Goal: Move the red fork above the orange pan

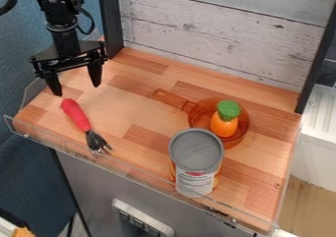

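My gripper takes hold of the red fork (76,115) by its red handle next, to move the fork above the orange pan.
The black gripper (77,87) hangs at the upper left over the wooden counter, open, with nothing between its fingers. Below it lies the red fork (76,115), apart from the gripper; its red handle points to the back left and its dark head with tines toward the front edge. The transparent orange pan (202,114) stands right of the centre, its handle pointing to the back left. An orange carrot-like toy with a green top (225,125) is inside the pan.
A can with a grey lid (195,155) stands upright just in front of the pan, hiding part of its rim. A clear low guard (141,175) runs along the front edge. A whitewashed plank wall (216,29) with dark posts closes off the back.
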Controlling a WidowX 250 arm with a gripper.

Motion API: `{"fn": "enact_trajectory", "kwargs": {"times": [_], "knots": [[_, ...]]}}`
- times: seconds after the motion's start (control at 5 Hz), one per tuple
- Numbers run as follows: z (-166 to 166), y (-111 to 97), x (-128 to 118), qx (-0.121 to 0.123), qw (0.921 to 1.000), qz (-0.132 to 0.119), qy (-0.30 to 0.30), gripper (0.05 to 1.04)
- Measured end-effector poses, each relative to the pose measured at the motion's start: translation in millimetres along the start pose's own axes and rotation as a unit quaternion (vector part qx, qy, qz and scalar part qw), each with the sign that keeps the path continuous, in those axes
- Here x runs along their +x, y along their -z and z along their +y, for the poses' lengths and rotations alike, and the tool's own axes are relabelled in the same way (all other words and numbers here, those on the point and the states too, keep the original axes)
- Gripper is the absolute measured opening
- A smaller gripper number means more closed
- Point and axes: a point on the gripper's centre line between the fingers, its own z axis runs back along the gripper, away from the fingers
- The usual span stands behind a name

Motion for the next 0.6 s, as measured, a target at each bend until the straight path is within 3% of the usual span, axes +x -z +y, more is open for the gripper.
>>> {"fn": "enact_trajectory", "kwargs": {"times": [0.6], "knots": [[21,30,-14,0.031,0.9994,0.000,0.014,0.999]]}}
